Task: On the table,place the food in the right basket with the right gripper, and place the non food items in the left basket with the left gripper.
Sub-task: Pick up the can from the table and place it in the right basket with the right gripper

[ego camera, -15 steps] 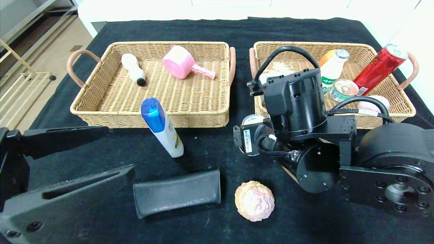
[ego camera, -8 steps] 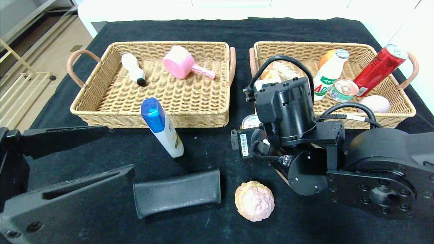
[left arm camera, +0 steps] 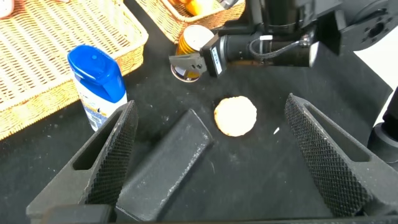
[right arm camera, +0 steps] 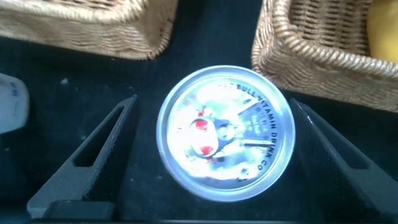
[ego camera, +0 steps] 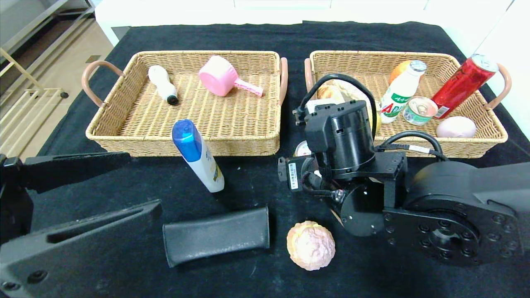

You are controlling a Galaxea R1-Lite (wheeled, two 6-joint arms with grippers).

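My right gripper's fingers are down on either side of the drink can, around the gold body below the silver top. They would hold the can if they closed now, so it is time to close.
A silver-topped drink can (right arm camera: 224, 134) stands on the black cloth before the gap between the two baskets. My right gripper (right arm camera: 212, 107) hangs over it, open, one finger on each side and apart from it. In the head view the right wrist (ego camera: 339, 136) hides most of the can (ego camera: 303, 148). My left gripper (left arm camera: 211, 106) is open at the near left, above a black case (left arm camera: 165, 165) and a round pastry (left arm camera: 235, 116), holding nothing. A blue-capped bottle (ego camera: 198, 157) stands in front of the left basket (ego camera: 182, 145).
The left basket holds a white brush bottle (ego camera: 162, 84) and a pink scoop (ego camera: 221, 80). The right basket (ego camera: 414, 56) holds a red can (ego camera: 461, 85), a white drink bottle (ego camera: 399, 93), a small tin (ego camera: 419, 109), an egg (ego camera: 455, 127) and bread (ego camera: 331, 91).
The right arm has moved left and toward me, away from the right basket, uncovering the bottle and egg there. The left gripper has barely shifted.
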